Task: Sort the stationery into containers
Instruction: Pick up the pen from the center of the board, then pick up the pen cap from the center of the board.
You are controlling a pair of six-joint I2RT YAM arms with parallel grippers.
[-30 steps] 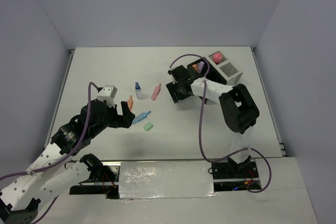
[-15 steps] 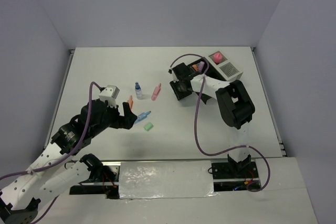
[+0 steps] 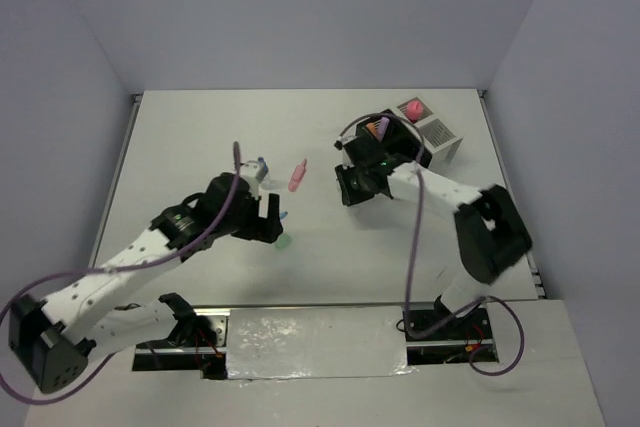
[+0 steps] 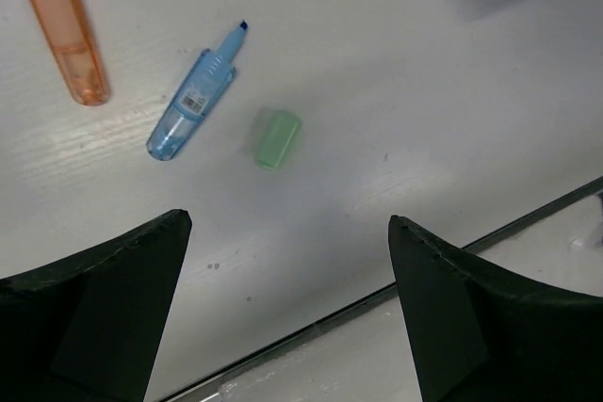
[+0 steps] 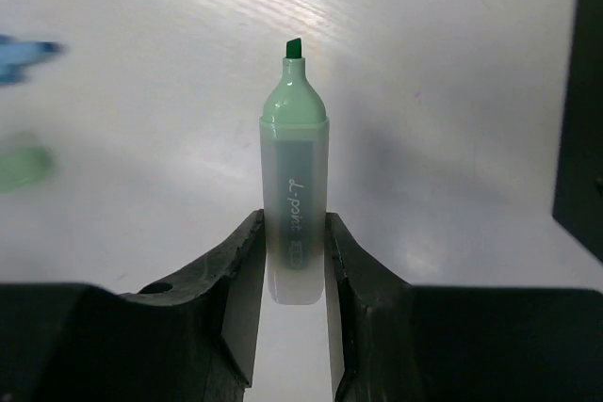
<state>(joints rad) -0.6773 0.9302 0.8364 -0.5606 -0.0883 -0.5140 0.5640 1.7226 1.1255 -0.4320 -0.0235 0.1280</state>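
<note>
I should pick up the green eraser-like cap across its long sides with my left gripper next, so its open end stays free for the green highlighter's tip.
My right gripper [image 5: 294, 225] is shut on a green highlighter [image 5: 294, 185], tip pointing away, held above the table. In the top view the right gripper [image 3: 350, 187] is just left and in front of the black container [image 3: 366, 134], which holds purple items. The white container [image 3: 438, 133] next to it holds a pink item [image 3: 411, 109]. My left gripper [image 4: 287, 225] is open and empty above the table, just short of a green highlighter cap [image 4: 278, 138], a blue highlighter [image 4: 193, 105] and an orange highlighter [image 4: 68, 40]. In the top view the left gripper [image 3: 270, 222] covers those highlighters.
A pink highlighter [image 3: 297, 176] and a small blue-capped bottle [image 3: 262, 163] lie behind the left gripper. The green highlighter cap [image 3: 283, 241] is near the table's front edge. A black container wall [image 5: 589, 101] shows at the right of the right wrist view.
My left arm has shifted a little right, so its open gripper now hangs over the blue and orange highlighters. My right gripper has shifted a little right and towards me, its elbow swinging outward.
</note>
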